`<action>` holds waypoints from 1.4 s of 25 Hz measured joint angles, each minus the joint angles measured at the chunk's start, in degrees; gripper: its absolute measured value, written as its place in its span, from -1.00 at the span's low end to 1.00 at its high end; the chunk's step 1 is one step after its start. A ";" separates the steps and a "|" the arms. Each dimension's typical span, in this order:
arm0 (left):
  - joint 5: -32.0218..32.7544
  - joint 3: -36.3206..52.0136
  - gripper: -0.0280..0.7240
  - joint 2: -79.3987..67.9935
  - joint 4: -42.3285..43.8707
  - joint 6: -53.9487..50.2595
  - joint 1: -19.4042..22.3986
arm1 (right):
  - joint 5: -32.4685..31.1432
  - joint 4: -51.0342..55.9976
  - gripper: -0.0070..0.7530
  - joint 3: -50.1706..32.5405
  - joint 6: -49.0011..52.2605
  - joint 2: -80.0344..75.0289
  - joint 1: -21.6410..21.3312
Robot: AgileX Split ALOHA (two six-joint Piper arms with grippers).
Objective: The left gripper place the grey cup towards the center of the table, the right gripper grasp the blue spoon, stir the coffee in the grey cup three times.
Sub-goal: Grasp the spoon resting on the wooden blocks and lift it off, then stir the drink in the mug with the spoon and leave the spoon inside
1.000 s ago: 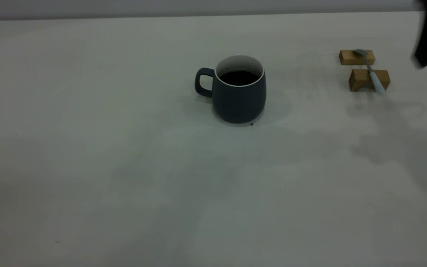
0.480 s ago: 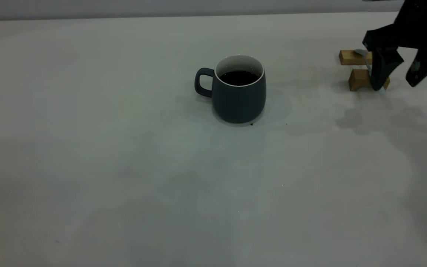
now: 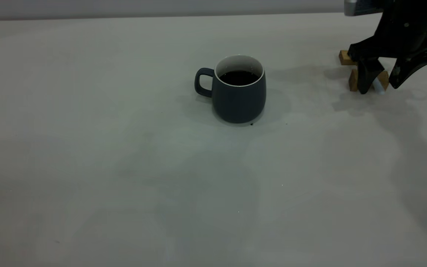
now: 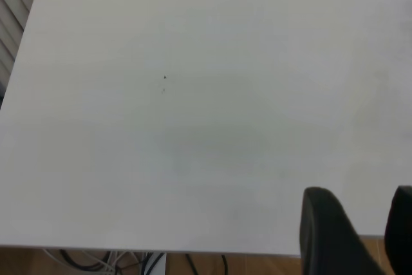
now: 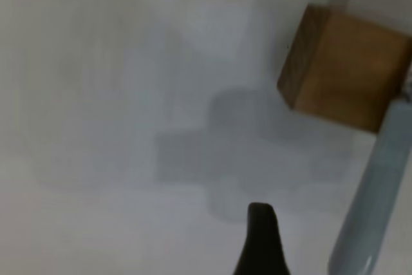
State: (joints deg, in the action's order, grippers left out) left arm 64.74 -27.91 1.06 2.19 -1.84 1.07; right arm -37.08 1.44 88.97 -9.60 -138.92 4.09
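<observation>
My right gripper picks up the spoon by the blue handle end jutting past the wooden block next, since the block sits tight under the spoon.
The grey cup stands upright near the middle of the table, its handle to the left, with dark coffee inside. At the far right, the blue spoon rests across two wooden blocks. My right gripper is open and lowered over it, one finger on each side of the pale handle. One of its fingertips shows beside the handle, apart from it. My left gripper is open and empty over the table's edge, out of the exterior view.
The nearer wooden block holds up the spoon's handle. The farther block is mostly hidden behind the gripper. A small dark speck lies by the cup's base. Cables hang below the table edge.
The right gripper came in from the right edge and dropped over the spoon and blocks, its fingers now on either side of the handle. The cup has not moved.
</observation>
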 joint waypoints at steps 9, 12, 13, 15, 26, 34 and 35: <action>0.00 0.00 -0.14 0.00 0.00 0.00 0.00 | -2.30 -1.44 0.41 3.05 1.32 -2.87 -0.89; 0.00 0.00 -0.14 0.00 0.00 0.00 0.00 | -2.54 -1.74 0.09 3.05 1.38 -3.01 -0.96; 0.00 0.00 -0.14 0.00 0.00 0.00 0.00 | -2.60 -1.79 -0.06 3.05 1.38 -3.06 -0.96; 0.00 0.00 -0.14 0.00 0.00 0.00 0.00 | -2.95 -2.00 -0.41 3.09 1.38 -3.06 -0.96; 0.05 0.00 -0.14 0.00 -0.05 0.00 0.00 | -23.87 11.03 -0.62 13.28 3.67 6.52 -0.14; 0.05 0.00 -0.14 0.00 -0.05 0.00 0.00 | -31.51 39.41 -0.62 16.70 10.44 8.29 3.30; 0.05 0.00 -0.14 0.00 -0.05 0.00 0.00 | -31.51 42.05 -0.62 16.82 11.62 8.29 4.75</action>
State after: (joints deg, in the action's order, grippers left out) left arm 64.79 -27.91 1.06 2.15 -1.84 1.07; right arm -68.58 43.49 105.79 2.02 -130.63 8.84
